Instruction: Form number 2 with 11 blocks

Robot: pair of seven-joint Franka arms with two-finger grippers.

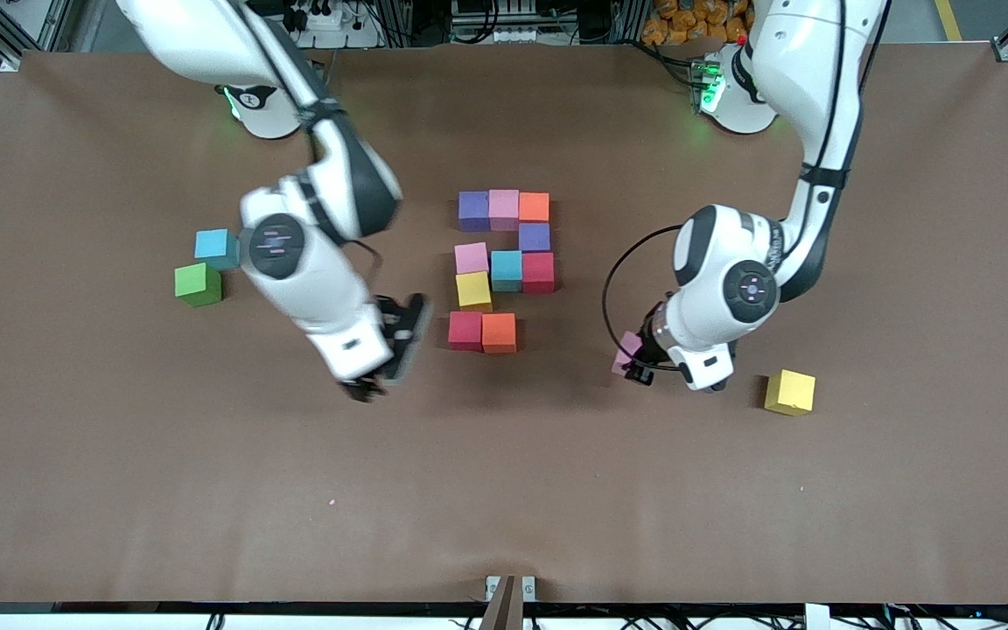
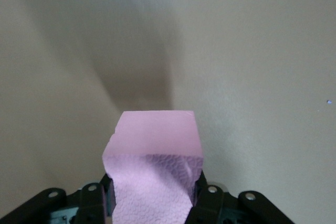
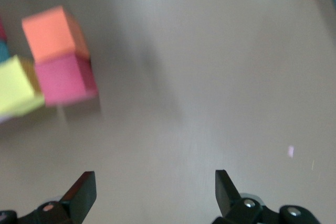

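Observation:
My left gripper needs to bring the pink block [image 1: 625,352] toward the lowest row's orange block [image 1: 500,332] before it lets go. The pink block would miss its spot if I opened now.
Ten blocks stand edge to edge mid-table as a partial number 2 [image 1: 504,269]. Its top row is purple [image 1: 473,210], pink [image 1: 504,208] and orange [image 1: 534,206]; its lowest row is red [image 1: 465,331] and orange [image 1: 499,332]. My left gripper [image 1: 635,366] is shut on a pink block [image 1: 625,352], which fills the left wrist view [image 2: 155,145] between the black fingers [image 2: 210,203]. It is low over the table toward the left arm's end of the figure. My right gripper [image 1: 390,354] hangs open and empty beside the lowest row, whose orange [image 3: 52,35] and red [image 3: 65,80] blocks show in its wrist view.
A loose yellow cube [image 1: 790,391] lies beside the left gripper, toward the left arm's end. A light blue cube [image 1: 215,248] and a green cube [image 1: 198,284] sit together toward the right arm's end. Brown tabletop [image 1: 504,490] stretches toward the front camera.

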